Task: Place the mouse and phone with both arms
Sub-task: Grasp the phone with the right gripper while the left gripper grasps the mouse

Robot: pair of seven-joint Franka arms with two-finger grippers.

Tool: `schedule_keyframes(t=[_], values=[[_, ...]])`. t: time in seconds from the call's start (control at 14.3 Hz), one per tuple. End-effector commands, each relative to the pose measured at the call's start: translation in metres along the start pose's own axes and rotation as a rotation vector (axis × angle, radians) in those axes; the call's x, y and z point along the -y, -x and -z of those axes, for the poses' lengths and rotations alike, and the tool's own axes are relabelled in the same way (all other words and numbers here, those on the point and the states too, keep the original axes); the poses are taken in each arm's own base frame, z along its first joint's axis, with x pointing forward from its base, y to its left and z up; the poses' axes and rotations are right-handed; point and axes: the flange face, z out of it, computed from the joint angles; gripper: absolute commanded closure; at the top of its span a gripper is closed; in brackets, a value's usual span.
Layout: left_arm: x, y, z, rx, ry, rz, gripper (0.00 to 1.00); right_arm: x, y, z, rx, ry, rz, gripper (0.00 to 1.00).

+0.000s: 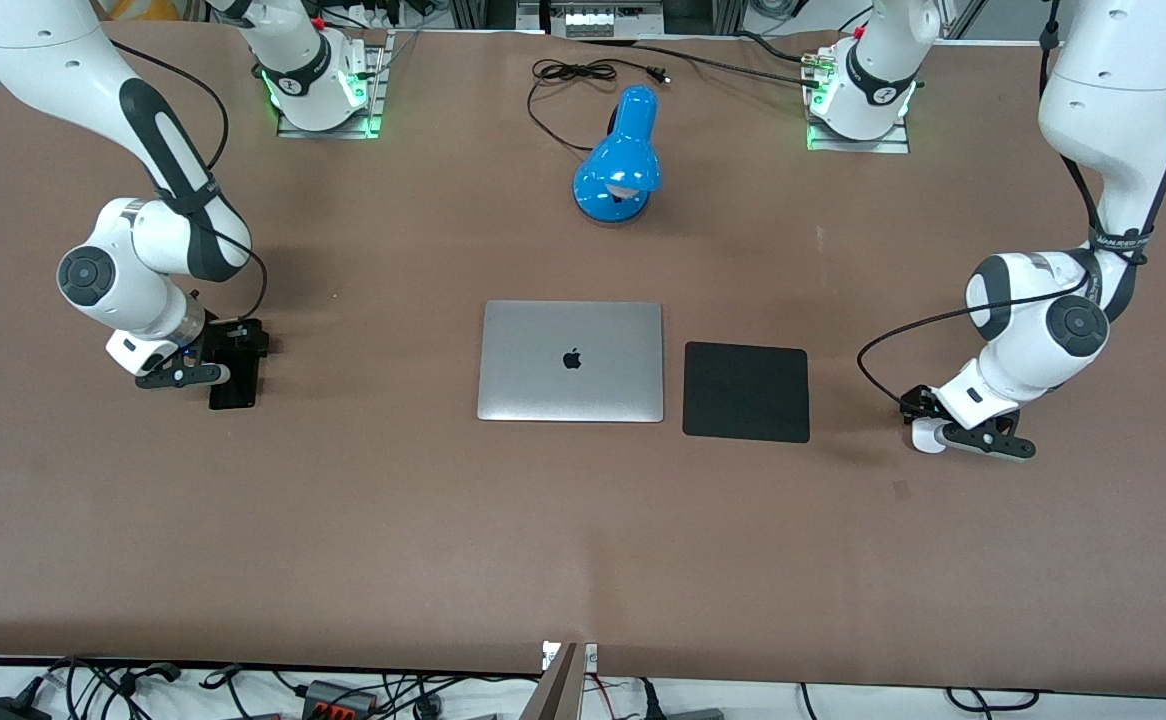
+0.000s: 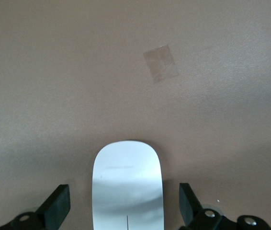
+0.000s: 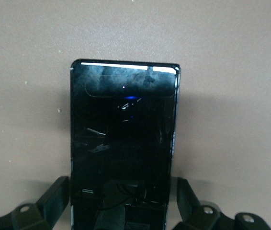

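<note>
My right gripper should close on the black phone now: my fingers are at the table, close beside the phone's long edges. Closing now would hold it.
The white oval mouse (image 1: 925, 438) lies on the brown table at the left arm's end. My left gripper (image 1: 943, 432) is low over it and open. In the left wrist view the mouse (image 2: 127, 187) lies between the fingertips (image 2: 59, 205) with a gap on each side. The black phone (image 1: 234, 386) lies flat on the table at the right arm's end. My right gripper (image 1: 205, 372) is low over its end and open. In the right wrist view the phone (image 3: 124, 134) lies between the fingertips (image 3: 59, 195), which stand close to its long edges.
A closed silver laptop (image 1: 571, 360) lies at the table's middle, with a black square pad (image 1: 746, 392) beside it toward the left arm's end. A blue desk lamp (image 1: 618, 165) with a black cable (image 1: 573, 72) stands farther from the front camera.
</note>
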Motion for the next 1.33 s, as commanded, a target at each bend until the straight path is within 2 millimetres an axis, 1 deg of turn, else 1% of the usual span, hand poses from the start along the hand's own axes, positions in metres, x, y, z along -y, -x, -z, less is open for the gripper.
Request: schedule_keyframes(t=[0.0, 0.07, 0.14, 0.21, 0.28, 0.35, 0.42, 0.49, 0.56, 0.63, 0.77, 0.84, 0.91, 0.98, 1.05, 1.12, 1.26], values=[[0.001, 0.002, -0.001, -0.023, -0.011, -0.034, 0.03, -0.002, 0.002, -0.001, -0.011, 0.003, 0.023, 0.08], [0.001, 0.003, -0.002, -0.018, -0.010, -0.036, 0.15, -0.002, 0.003, -0.001, -0.009, 0.002, 0.023, 0.59], [0.002, 0.005, -0.004, -0.009, -0.007, -0.033, 0.39, -0.002, 0.002, -0.001, -0.009, 0.003, 0.023, 0.76], [0.000, 0.008, -0.006, 0.011, -0.001, -0.033, 0.51, -0.003, 0.002, 0.000, -0.009, 0.003, 0.022, 0.82], [0.000, 0.009, -0.006, 0.030, 0.005, -0.030, 0.58, -0.003, 0.002, 0.001, -0.011, 0.004, 0.022, 0.88], [-0.001, 0.008, -0.003, 0.043, 0.009, -0.029, 0.61, -0.001, 0.001, 0.002, -0.011, 0.003, 0.024, 0.92], [-0.003, 0.005, 0.003, 0.053, 0.013, -0.029, 0.64, -0.001, 0.001, 0.004, -0.014, 0.004, 0.024, 0.98], [-0.003, 0.001, 0.012, 0.052, 0.013, -0.027, 0.64, -0.002, -0.001, 0.011, -0.026, 0.006, 0.022, 1.00], [-0.003, -0.005, 0.024, 0.055, 0.013, -0.030, 0.64, -0.001, -0.006, 0.027, -0.053, 0.013, 0.018, 1.00], [-0.001, -0.015, 0.040, 0.072, 0.015, -0.029, 0.64, 0.003, -0.009, 0.042, -0.061, 0.014, 0.024, 1.00], [0.002, -0.041, 0.077, 0.130, 0.027, -0.022, 0.64, 0.016, -0.023, 0.066, -0.059, 0.011, 0.001, 1.00], [0.001, -0.054, 0.096, 0.158, 0.030, 0.010, 0.64, 0.028, -0.029, 0.078, -0.045, 0.008, -0.020, 1.00], [-0.010, -0.064, 0.111, 0.188, 0.037, 0.046, 0.64, 0.041, -0.033, 0.089, -0.033, 0.004, -0.027, 1.00], [-0.023, -0.071, 0.123, 0.202, 0.041, 0.087, 0.64, 0.062, -0.038, 0.099, -0.021, -0.004, -0.039, 1.00], [-0.043, -0.075, 0.133, 0.205, 0.048, 0.134, 0.64, 0.082, -0.043, 0.107, -0.007, -0.010, -0.064, 1.00], [-0.068, -0.077, 0.140, 0.201, 0.057, 0.177, 0.64, 0.110, -0.046, 0.113, 0.010, -0.015, -0.082, 1.00], [-0.102, -0.083, 0.138, 0.201, 0.066, 0.248, 0.63, 0.153, -0.048, 0.115, 0.019, -0.026, -0.101, 1.00]])
